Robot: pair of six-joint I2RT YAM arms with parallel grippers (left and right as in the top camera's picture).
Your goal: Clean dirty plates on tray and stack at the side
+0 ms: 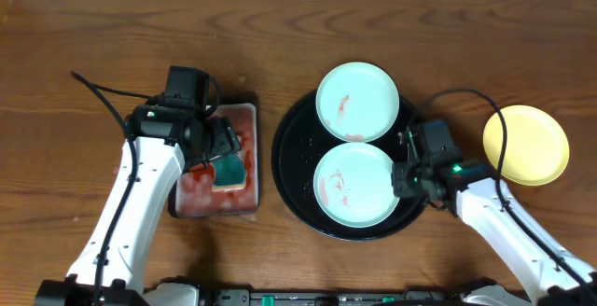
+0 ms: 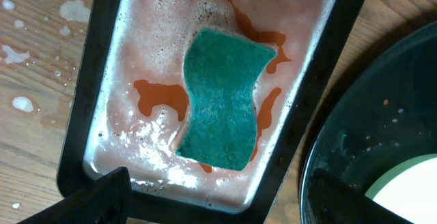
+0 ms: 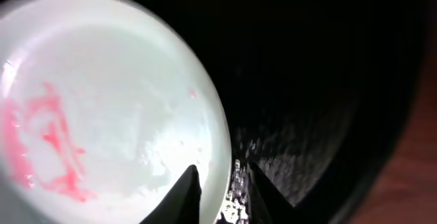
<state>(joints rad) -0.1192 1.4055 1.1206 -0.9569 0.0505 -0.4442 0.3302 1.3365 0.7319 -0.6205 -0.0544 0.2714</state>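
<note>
Next, my left gripper takes hold of the green sponge across its narrow middle [image 1: 228, 169], leaving the sponge's bottom free to scrub the mint-white plate [image 1: 354, 185].
The large round black tray [image 1: 289, 157] holds two plates with orange-red smears: a light blue plate [image 1: 357, 101] at the back and a pale mint-white plate [image 1: 354, 185] at the front. The yellow plate [image 1: 525, 145] lies on the bare wood to the right. My right gripper [image 1: 403, 177] is closed on the right rim of the mint-white plate [image 3: 102, 101], one finger on each side of the rim [image 3: 222, 186]. My left gripper [image 1: 224, 152] is open and empty, hovering over a green sponge [image 2: 222, 98]; its fingers [image 2: 212, 200] are spread wide.
A small rectangular black tray [image 2: 89, 115] with pinkish-red foamy liquid holds the sponge, just left of the large tray [image 2: 369, 115]. Water drops lie on the wood [image 2: 72, 9] beside it. The right arm's cable arcs near the yellow plate.
</note>
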